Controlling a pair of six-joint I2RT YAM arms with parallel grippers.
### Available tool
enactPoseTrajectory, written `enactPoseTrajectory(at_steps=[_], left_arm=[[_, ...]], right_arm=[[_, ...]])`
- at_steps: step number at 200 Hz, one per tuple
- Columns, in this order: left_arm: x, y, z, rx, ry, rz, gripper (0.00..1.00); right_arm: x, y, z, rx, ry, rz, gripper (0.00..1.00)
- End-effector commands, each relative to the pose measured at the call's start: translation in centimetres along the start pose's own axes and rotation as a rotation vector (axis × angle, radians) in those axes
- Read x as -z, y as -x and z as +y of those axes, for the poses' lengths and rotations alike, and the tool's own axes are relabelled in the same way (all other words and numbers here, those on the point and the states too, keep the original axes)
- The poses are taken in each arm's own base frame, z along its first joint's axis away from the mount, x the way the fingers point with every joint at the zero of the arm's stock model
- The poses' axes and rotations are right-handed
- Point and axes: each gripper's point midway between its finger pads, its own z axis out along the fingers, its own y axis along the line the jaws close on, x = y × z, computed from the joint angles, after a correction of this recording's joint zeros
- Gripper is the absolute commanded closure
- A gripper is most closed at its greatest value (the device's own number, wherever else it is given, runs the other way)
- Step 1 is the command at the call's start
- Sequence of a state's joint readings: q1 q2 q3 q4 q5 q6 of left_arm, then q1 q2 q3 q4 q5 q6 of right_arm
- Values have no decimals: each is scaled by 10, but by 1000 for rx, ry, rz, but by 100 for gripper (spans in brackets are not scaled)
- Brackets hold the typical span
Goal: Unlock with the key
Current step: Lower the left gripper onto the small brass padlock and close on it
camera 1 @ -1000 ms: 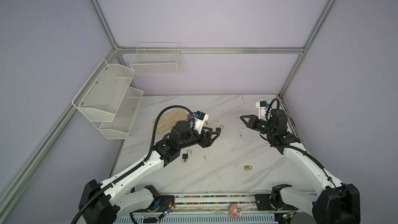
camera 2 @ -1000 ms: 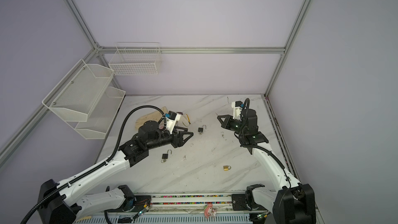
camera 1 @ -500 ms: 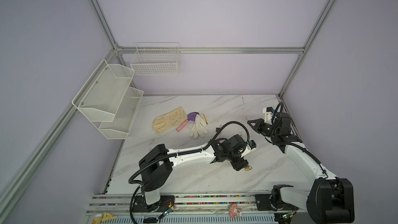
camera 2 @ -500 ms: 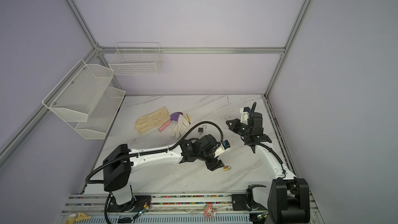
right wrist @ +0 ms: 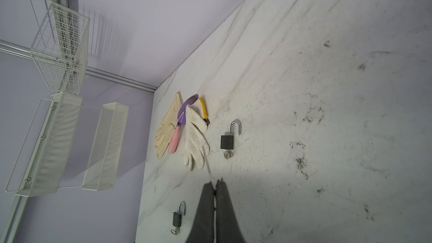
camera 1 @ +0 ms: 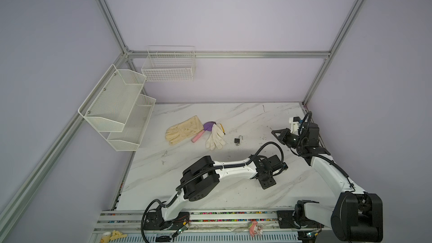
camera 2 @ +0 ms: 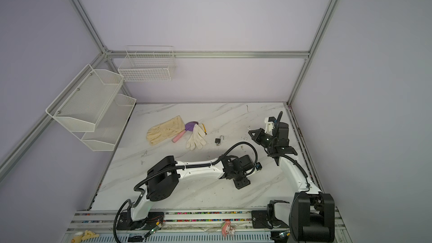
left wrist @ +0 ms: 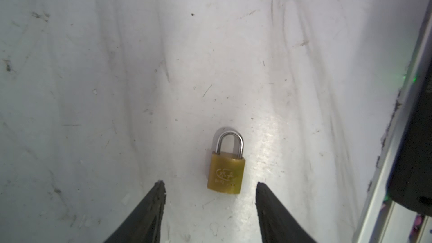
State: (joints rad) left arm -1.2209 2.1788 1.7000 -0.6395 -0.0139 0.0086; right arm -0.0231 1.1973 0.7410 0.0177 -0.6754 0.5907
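The left gripper grabs the brass padlock (left wrist: pixel 226 171) by its body's two side edges next, leaving the shackle and keyhole end free to unlock.
A brass padlock (left wrist: pixel 226 171) with its shackle closed lies flat on the marble table (left wrist: pixel 117 78). My left gripper (left wrist: pixel 210 184) is open and hangs low over the table, the padlock's body just ahead of its fingertips and nearer one of them. In both top views the left gripper (camera 1: pixel 267 183) (camera 2: pixel 242 184) hides the padlock. My right gripper (right wrist: pixel 215 182) is shut on a thin silvery key (right wrist: pixel 207 163) whose blade sticks out past the tips. In both top views the right gripper (camera 1: pixel 275 133) (camera 2: pixel 252 133) hovers at the table's right side.
A dark padlock (camera 1: pixel 237 140) (right wrist: pixel 227 141) with an open shackle and a key in it lies mid-table; a second dark padlock (right wrist: pixel 177 218) lies farther left. Two gloves (camera 1: pixel 184 130) and a pink-handled trowel (camera 1: pixel 198 135) lie behind. White wire racks (camera 1: pixel 117 106) hang on the left wall.
My left arm has swung from the middle left of the table across to the front right, down over the brass padlock. The right gripper drew back slightly to the right, still shut.
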Motion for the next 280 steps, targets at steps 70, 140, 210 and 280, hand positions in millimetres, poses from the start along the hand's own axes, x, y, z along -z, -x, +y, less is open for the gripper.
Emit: enactPoseTrajectory(at_steps=[70, 140, 210, 280], left_arm=[[6, 33, -18, -80, -41, -29, 51], [-1, 21, -2, -16, 48, 30, 58], [-16, 20, -10, 7, 6, 68, 59], [-16, 7, -2, 15, 54, 119, 63]], right_arm=[[3, -1, 2, -3, 38, -9, 100], [4, -1, 4, -5, 45, -12, 100], [5, 0, 5, -3, 50, -14, 100], [6, 0, 6, 1, 55, -15, 100]])
